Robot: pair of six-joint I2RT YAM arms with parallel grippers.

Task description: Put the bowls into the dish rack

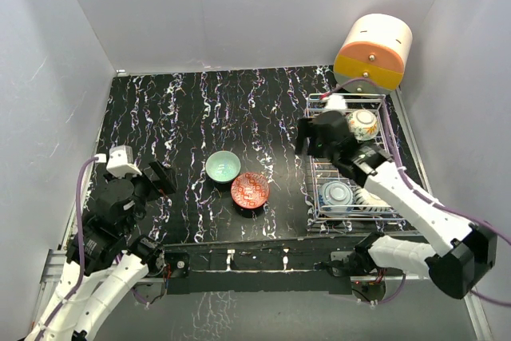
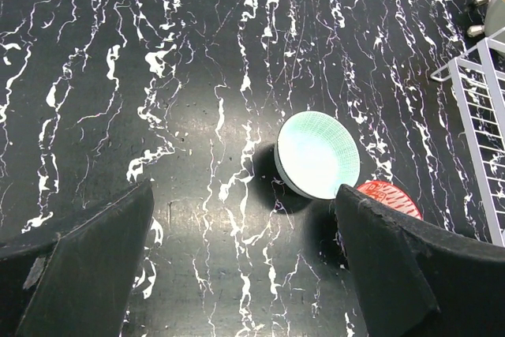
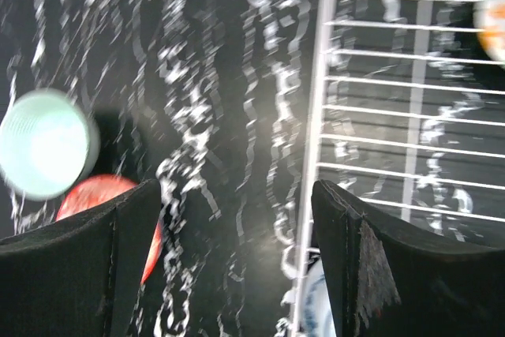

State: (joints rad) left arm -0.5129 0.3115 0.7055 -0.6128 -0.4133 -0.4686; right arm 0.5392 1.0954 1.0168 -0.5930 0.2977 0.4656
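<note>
My right gripper grips the red-orange bowl's near rim (image 1: pixel 251 207) next, with one finger inside, to tip it into the dish rack.
The mint green bowl (image 1: pixel 223 167) and the red-orange bowl (image 1: pixel 250 190) sit side by side on the black marbled table; both show in the left wrist view (image 2: pixel 318 154) (image 2: pixel 388 196) and the right wrist view (image 3: pixel 43 144) (image 3: pixel 99 195). The silver wire dish rack (image 1: pixel 349 157) stands at the right and holds the cream bowl (image 1: pixel 362 124) at its far end and the blue-and-white bowl (image 1: pixel 338 193) at its near end. My right gripper (image 1: pixel 307 140) is open and empty above the rack's left edge (image 3: pixel 316 128). My left gripper (image 1: pixel 153 180) is open and empty, left of the bowls.
A cream-and-orange rounded drawer box (image 1: pixel 374 52) stands behind the rack at the far right. Grey walls enclose the table on three sides. The table's near edge (image 1: pixel 255 249) runs just in front of the bowls and rack.
</note>
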